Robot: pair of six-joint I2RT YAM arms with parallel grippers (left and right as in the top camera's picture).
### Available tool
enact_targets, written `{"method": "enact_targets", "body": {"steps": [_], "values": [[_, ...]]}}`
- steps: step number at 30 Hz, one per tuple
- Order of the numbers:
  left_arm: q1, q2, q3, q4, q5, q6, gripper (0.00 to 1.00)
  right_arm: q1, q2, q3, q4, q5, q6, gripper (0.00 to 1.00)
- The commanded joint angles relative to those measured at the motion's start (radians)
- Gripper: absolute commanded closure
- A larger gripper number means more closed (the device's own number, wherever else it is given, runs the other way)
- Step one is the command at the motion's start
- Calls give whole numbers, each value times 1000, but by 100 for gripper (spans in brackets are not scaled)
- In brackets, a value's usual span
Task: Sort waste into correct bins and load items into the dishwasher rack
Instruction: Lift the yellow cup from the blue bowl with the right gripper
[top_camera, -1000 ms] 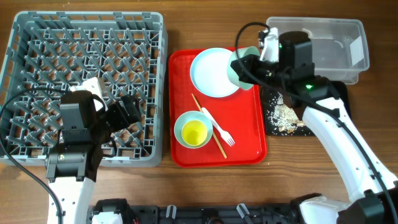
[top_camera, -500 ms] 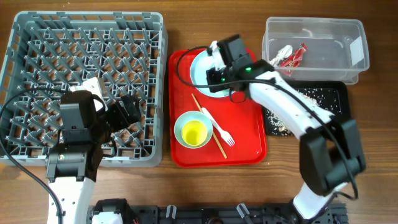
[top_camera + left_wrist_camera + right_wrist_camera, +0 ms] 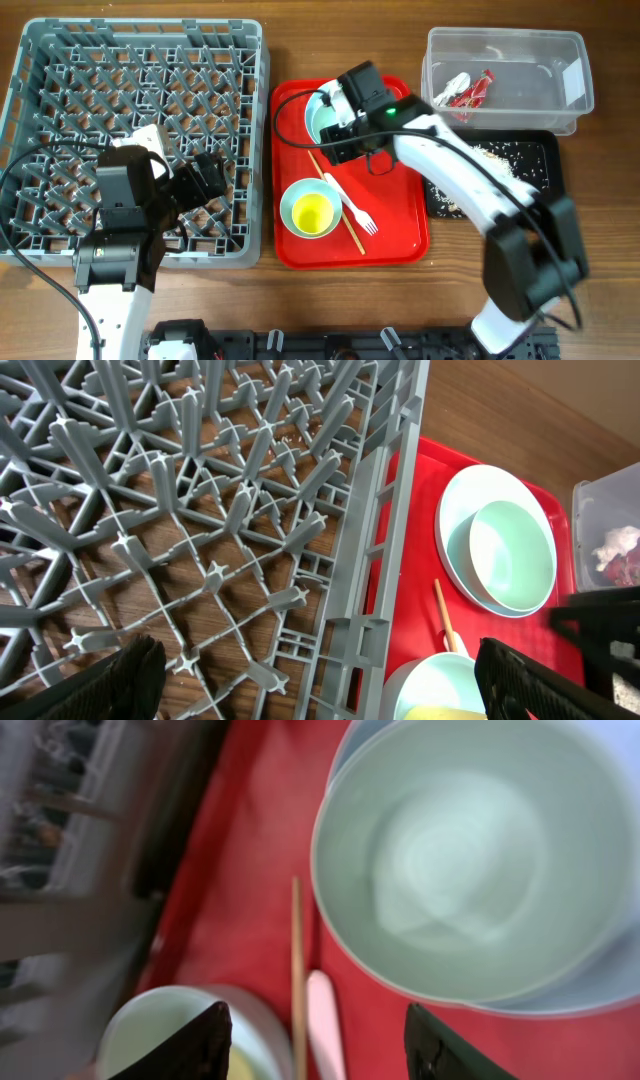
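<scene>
I should next grab the yellow cup by its rim (image 3: 240, 1063) with my right gripper. The cup's body then stays free for my left gripper to put it in the rack.
A pale green bowl (image 3: 470, 860) sits upright in the round white plate (image 3: 600, 995) at the back of the red tray (image 3: 400, 215). My right gripper (image 3: 315, 1045) hovers open just beside that bowl, holding nothing, over the chopsticks (image 3: 297, 970) and the white fork (image 3: 325, 1020). A second green bowl (image 3: 292, 197) holds the yellow cup (image 3: 312, 212). My left gripper (image 3: 325, 685) is wide open and empty above the right edge of the grey dishwasher rack (image 3: 140, 130). In the clear tub (image 3: 560, 60) lie the wrapper (image 3: 478, 90) and white scrap (image 3: 455, 82). Crumbs (image 3: 490, 155) lie in the black tray (image 3: 535, 175).
The right arm (image 3: 450, 170) stretches across the red tray's right side and the black tray. Bare wooden table (image 3: 600, 250) shows to the right of the trays and in front of them. The rack's pegs (image 3: 200, 510) fill the left part of the left wrist view.
The right arm carried the green bowl from over the back right of the red tray to the white plate, set it down and opened its jaws. The left arm has not moved.
</scene>
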Motion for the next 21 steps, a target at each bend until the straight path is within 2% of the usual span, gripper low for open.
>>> {"method": "enact_targets", "body": {"steps": [1,3,5,10,13,17,21], "values": [[-6,1,14,3,-9,-10,0,-3,-122,46,-109,-82,5,44],[-6,1,14,3,-9,-10,0,8,-116,45,-256,-117,7,49],[-6,1,14,3,-9,-10,0,29,-106,18,-314,-117,18,53],[-6,1,14,2,-9,-10,0,99,-106,-132,-262,-117,107,54],[-6,1,14,2,-9,-10,0,145,-106,-162,-232,-115,123,55],[-6,1,14,-5,-9,-10,0,179,-105,-164,-198,-37,214,67],[-6,1,14,-5,-9,-10,0,180,-91,-164,-190,-14,244,71]]}}
